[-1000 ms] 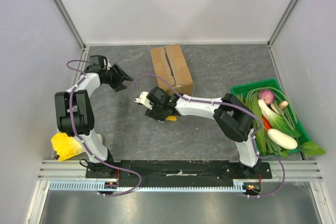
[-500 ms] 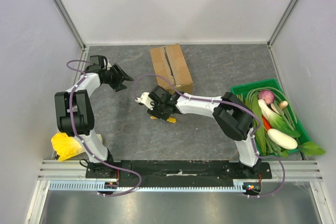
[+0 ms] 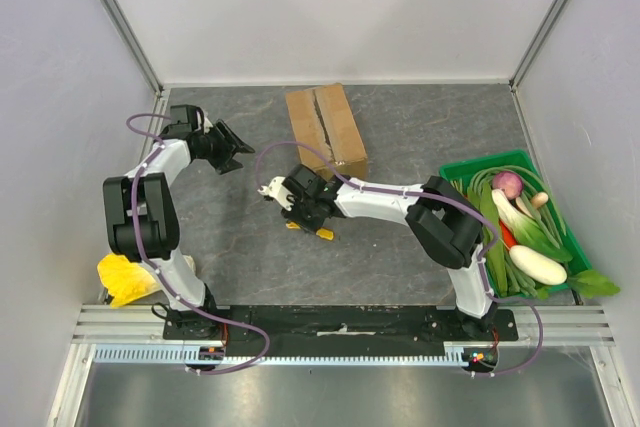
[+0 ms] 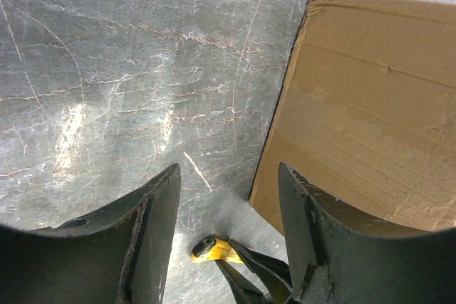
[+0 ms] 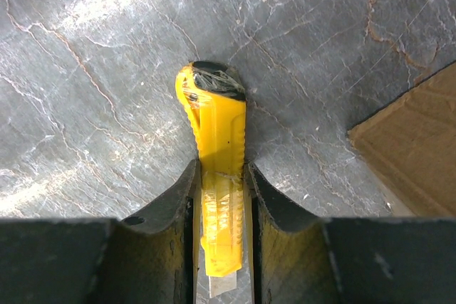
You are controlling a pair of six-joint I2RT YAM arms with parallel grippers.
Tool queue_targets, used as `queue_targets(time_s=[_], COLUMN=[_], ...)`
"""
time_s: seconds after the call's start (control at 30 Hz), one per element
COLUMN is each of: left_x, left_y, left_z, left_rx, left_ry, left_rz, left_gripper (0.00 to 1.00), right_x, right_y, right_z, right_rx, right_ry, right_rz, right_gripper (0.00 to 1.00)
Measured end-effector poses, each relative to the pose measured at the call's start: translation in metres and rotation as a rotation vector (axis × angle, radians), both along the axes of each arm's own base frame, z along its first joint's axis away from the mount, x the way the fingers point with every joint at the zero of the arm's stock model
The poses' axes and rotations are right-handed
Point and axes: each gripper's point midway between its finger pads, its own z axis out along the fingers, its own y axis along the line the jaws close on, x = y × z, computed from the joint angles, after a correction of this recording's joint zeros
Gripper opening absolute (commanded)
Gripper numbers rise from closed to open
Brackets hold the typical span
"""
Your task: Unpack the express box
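My right gripper, shut on both sides of the yellow utility knife's body, would lift it off the table now.
The express box, brown cardboard with its flaps shut along a centre seam, lies at the back middle of the table. Just in front of it a yellow utility knife lies on the grey tabletop. My right gripper points down at it. In the right wrist view its jaws press both sides of the knife, whose blade tip shows between them, and a box corner is at right. My left gripper hovers open left of the box. Its view shows the box side and the knife beyond.
A green crate of vegetables stands at the right edge, beside the right arm's elbow. A crumpled yellow item lies by the left arm's base. Grey walls close off the back and both sides.
My right gripper's jaws have closed in on the knife, which has turned slightly on the table. The left arm and the box have not moved.
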Motion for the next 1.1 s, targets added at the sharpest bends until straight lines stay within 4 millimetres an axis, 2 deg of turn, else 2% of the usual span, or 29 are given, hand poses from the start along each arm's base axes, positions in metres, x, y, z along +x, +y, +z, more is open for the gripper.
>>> queue_targets(time_s=[0.2, 0.27, 0.33, 0.5, 0.57, 0.67, 0.73, 0.83, 0.93, 1.0, 1.1], left_x=[-0.001, -0.001, -0.001, -0.002, -0.002, -0.004, -0.004, -0.003, -0.004, -0.01, -0.024], left_y=[-0.004, -0.005, -0.005, -0.005, -0.006, -0.011, -0.016, -0.027, -0.045, -0.061, -0.093], left_z=[0.011, 0.016, 0.021, 0.028, 0.032, 0.04, 0.049, 0.074, 0.109, 0.135, 0.178], left_rx=[-0.021, -0.024, -0.026, -0.025, -0.027, -0.057, -0.081, -0.111, -0.131, -0.146, -0.169], left_ry=[-0.023, -0.035, -0.047, -0.067, -0.075, -0.091, -0.118, -0.204, -0.336, -0.435, -0.605], left_rz=[-0.015, -0.019, -0.022, -0.022, -0.024, -0.049, -0.07, -0.119, -0.198, -0.273, -0.409], left_gripper=[0.63, 0.63, 0.63, 0.64, 0.64, 0.64, 0.64, 0.63, 0.63, 0.63, 0.64], right_x=[0.0, 0.003, 0.006, 0.016, 0.024, 0.039, 0.051, 0.067, 0.076, 0.078, 0.082], right_y=[-0.004, -0.004, -0.002, 0.0, -0.003, -0.014, -0.031, -0.057, -0.083, -0.094, -0.104], right_z=[0.007, 0.021, 0.043, 0.122, 0.164, 0.219, 0.256, 0.31, 0.356, 0.376, 0.39], right_rx=[-0.013, 0.008, 0.05, 0.219, 0.316, 0.456, 0.552, 0.7, 0.842, 0.914, 0.984], right_ry=[-0.012, -0.034, -0.063, -0.159, -0.207, -0.267, -0.309, -0.372, -0.423, -0.437, -0.426], right_rz=[-0.048, -0.073, -0.1, -0.165, -0.202, -0.273, -0.338, -0.437, -0.532, -0.586, -0.664], right_gripper=[0.0, 0.0, 0.0, 0.0, 0.0, 0.0, 0.0, 0.0, 0.0, 0.0, 0.0])
